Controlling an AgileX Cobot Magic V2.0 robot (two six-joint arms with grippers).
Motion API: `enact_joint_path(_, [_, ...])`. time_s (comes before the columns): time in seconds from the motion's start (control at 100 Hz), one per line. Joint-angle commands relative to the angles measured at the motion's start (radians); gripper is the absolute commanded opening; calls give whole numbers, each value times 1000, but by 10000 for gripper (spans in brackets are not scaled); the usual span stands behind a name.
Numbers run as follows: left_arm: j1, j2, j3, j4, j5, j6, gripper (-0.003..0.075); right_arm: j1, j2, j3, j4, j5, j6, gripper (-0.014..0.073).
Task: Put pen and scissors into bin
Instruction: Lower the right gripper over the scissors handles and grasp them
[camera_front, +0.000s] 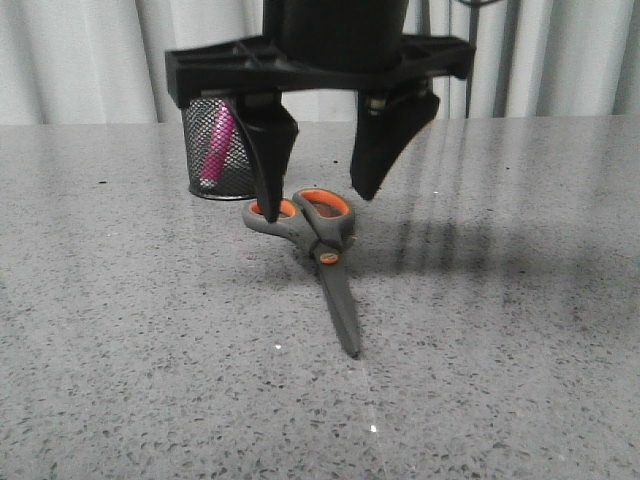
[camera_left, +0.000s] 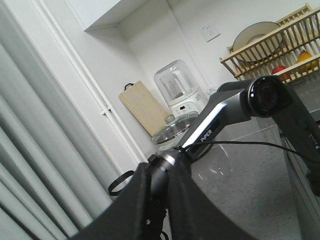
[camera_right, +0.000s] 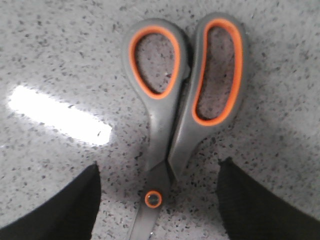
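It isn't time to close yet: the fingers of my right gripper are above the scissors' handles and the grey table. They would miss the handles if they closed now, so my right gripper needs to come down first.
The scissors (camera_front: 330, 262) lie flat on the grey table, handles toward the back, blades pointing to the front. In the right wrist view the scissors (camera_right: 165, 135) lie between my fingers, the orange pivot dot low in the middle. My right gripper (camera_front: 318, 203) hangs open just above the handles, one finger on each side; in the right wrist view the gripper (camera_right: 159, 165) is empty. The bin (camera_front: 232, 172) stands upright behind the scissors at the left, with the pink pen (camera_front: 216, 147) standing inside it. My left gripper (camera_left: 161, 167) is shut, empty and aimed away from the table.
Grey curtains hang behind the table (camera_front: 500, 300). The left wrist view shows my right arm (camera_left: 235, 105), a wooden cutting board (camera_left: 145, 107), a blender (camera_left: 177, 90) and a dish rack (camera_left: 272, 45) in the room beyond.
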Motion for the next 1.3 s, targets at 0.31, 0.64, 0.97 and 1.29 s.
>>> enact_joint_path(0.31, [-7,8,-21,-64,9,-17,67,-83,20,-33,108,-59,12,445])
enact_joint_path(0.64, [-7,8,-21,-64,9,-17,63,-83,70,-33,115,-80,12,418])
enact_joint_path(0.97, [-7,8,-21,-64,9,-17,63,-83,71,-33,11,-36,12,192])
enact_joint_path(1.29, [-7,8,-21,-64,11,-19,63,-83,71,-33,-37,38,11,-69])
